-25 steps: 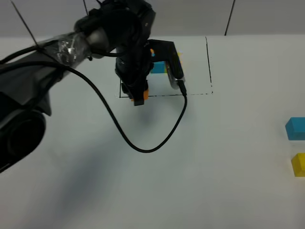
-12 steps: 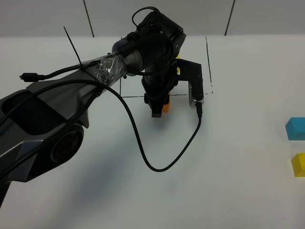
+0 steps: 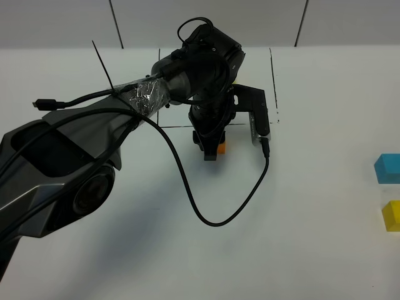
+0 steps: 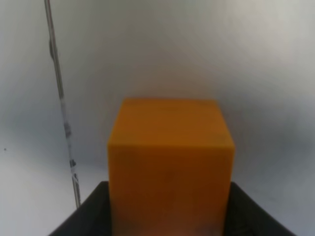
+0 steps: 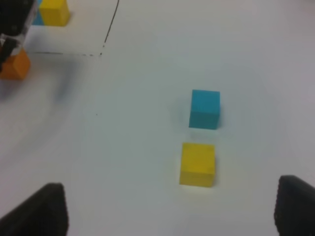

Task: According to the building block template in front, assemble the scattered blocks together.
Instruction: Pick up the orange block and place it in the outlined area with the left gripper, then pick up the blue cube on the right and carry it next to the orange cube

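I should open my left gripper, because the orange block's lower edge touches the table outside the front line and the block would rest there.
My left gripper (image 3: 211,149) is shut on the orange block (image 3: 220,148), just outside the front line of the template rectangle (image 3: 273,81). The left wrist view is filled by this orange block (image 4: 170,162), held between the dark jaws of the left gripper (image 4: 170,209). The arm hides the template's cubes in the high view. The right wrist view shows the template's yellow cube (image 5: 54,12) inside the drawn line (image 5: 112,22). The loose blue block (image 3: 387,169) and yellow block (image 3: 392,215) lie at the far right. My right gripper (image 5: 171,196) stands open near the yellow block (image 5: 197,163), with the blue block (image 5: 204,109) beyond it.
The left arm's black cable (image 3: 206,219) loops over the white table in front of the rectangle. White table (image 3: 300,250) lies between the held orange block and the two loose blocks at the right edge.
The left arm has carried the orange block rightward along the rectangle's front line, from its left front corner toward the middle. The right gripper and the loose blocks have not moved.
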